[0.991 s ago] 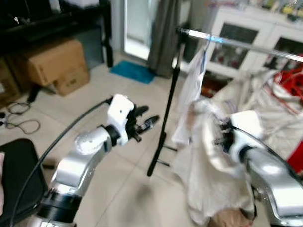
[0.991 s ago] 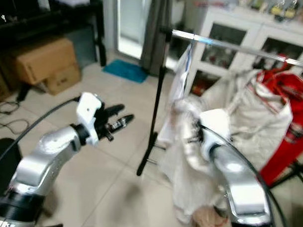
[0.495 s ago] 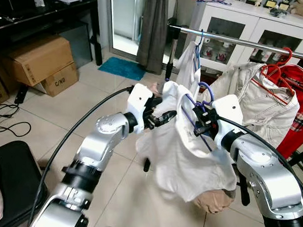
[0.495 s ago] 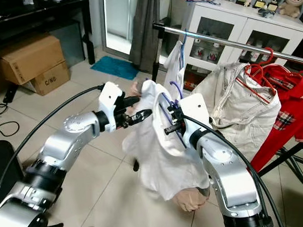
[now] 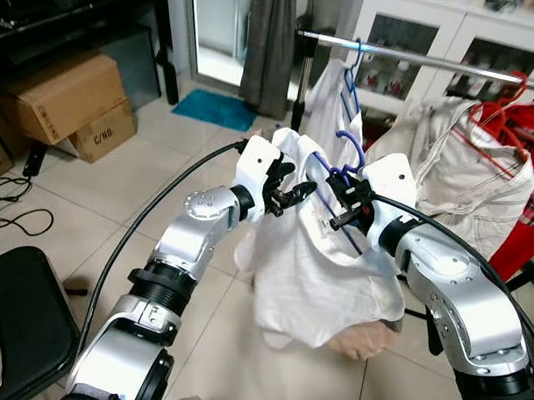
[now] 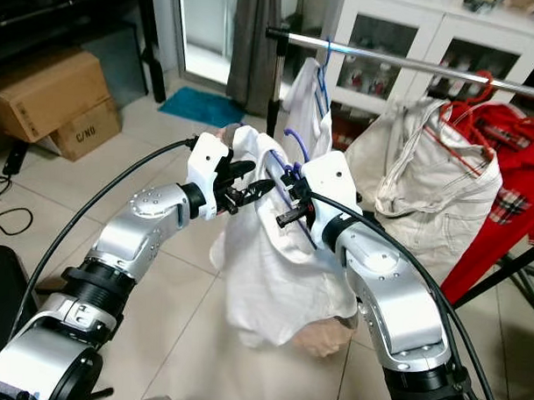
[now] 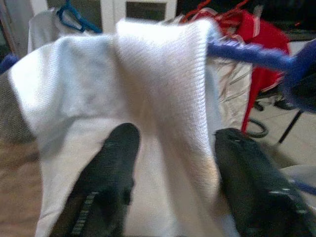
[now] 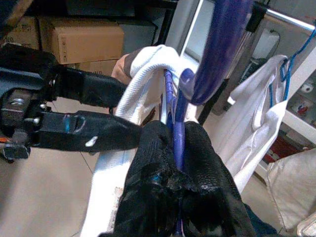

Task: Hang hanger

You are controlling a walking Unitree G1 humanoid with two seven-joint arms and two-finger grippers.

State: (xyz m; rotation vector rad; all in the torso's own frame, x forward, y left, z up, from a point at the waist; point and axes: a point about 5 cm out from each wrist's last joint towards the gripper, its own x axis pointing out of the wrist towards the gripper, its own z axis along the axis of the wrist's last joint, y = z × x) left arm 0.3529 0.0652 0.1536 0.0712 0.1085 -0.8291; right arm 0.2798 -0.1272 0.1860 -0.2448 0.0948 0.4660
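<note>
The body of the shirt hangs slack, and that raised fold [image 7: 190,160] is between my left gripper's open fingers. So my left gripper should grab the shirt by it next.
A purple hanger [image 5: 348,159] carries a white shirt [image 5: 313,263] that hangs in front of me, just short of the metal rail [image 5: 412,56]. My right gripper [image 5: 341,205] is shut on the hanger's neck, and the purple wire [image 8: 176,143] sits pinched between its black fingers [image 8: 148,168]. My left gripper [image 5: 291,190] is at the shirt's collar, open, its fingers [image 7: 111,168] straddling a raised fold of the white fabric [image 7: 163,89]. The hanger's hook [image 8: 219,44] curves up, below the rail.
On the rail hang a white garment on a blue hanger [image 5: 336,93], a beige jacket [image 5: 465,176] and red clothes [image 5: 524,112]. A white cabinet [image 5: 431,35] stands behind. Cardboard boxes [image 5: 64,101] and cables [image 5: 12,204] lie left, and a black seat [image 5: 21,327] near left.
A second ago my left gripper hung apart from the clothes; now it is at the shirt's collar. The right gripper has brought the hanger and shirt up in front of the rail.
</note>
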